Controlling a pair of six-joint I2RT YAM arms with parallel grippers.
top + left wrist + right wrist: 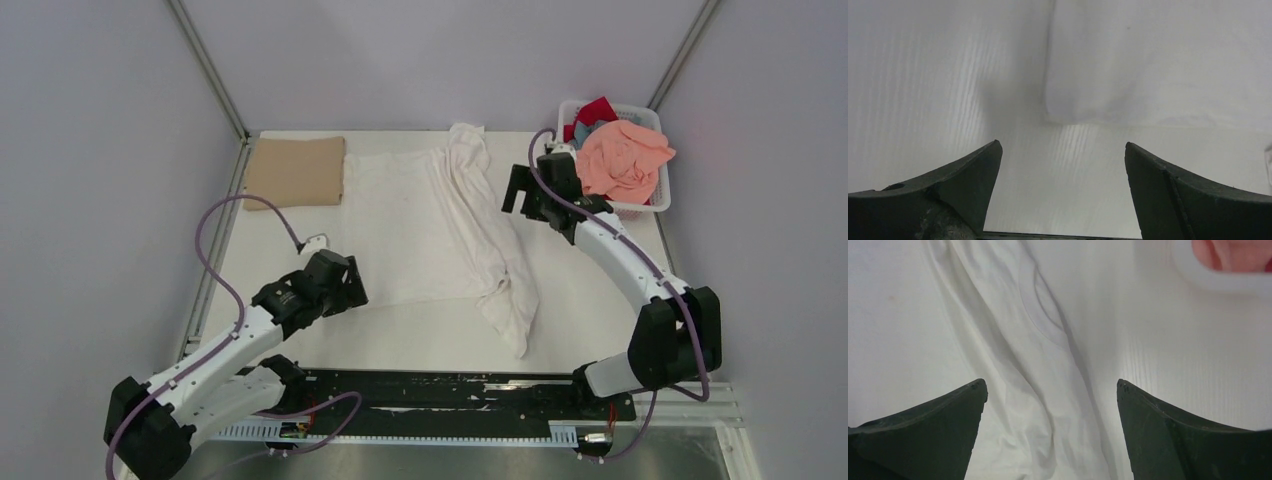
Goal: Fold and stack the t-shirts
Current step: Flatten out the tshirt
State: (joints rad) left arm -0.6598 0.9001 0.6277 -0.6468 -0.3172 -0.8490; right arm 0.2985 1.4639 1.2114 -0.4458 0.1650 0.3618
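Note:
My left gripper picks up the white t-shirt [400, 225] by its near corner next, to lift and spread the shirt flat for folding.
A white t-shirt [400, 225] lies spread over the middle of the table, its right side bunched into a long ridge [495, 250]. A folded tan t-shirt [295, 172] lies at the back left. My left gripper [356, 285] hovers open by the white shirt's near left corner [1148, 65], with only bare table between its fingers [1062, 145]. My right gripper [516, 198] is open above the bunched ridge near the collar [1040, 315], holding nothing [1051, 382]. Salmon pink [625, 158], red [597, 110] and grey-blue [590, 130] t-shirts fill the basket.
A white lattice basket [660, 195] stands at the back right corner, its rim [1208, 282] just right of my right gripper. Grey walls close in the table on three sides. A black rail [450, 385] runs along the near edge between the arm bases.

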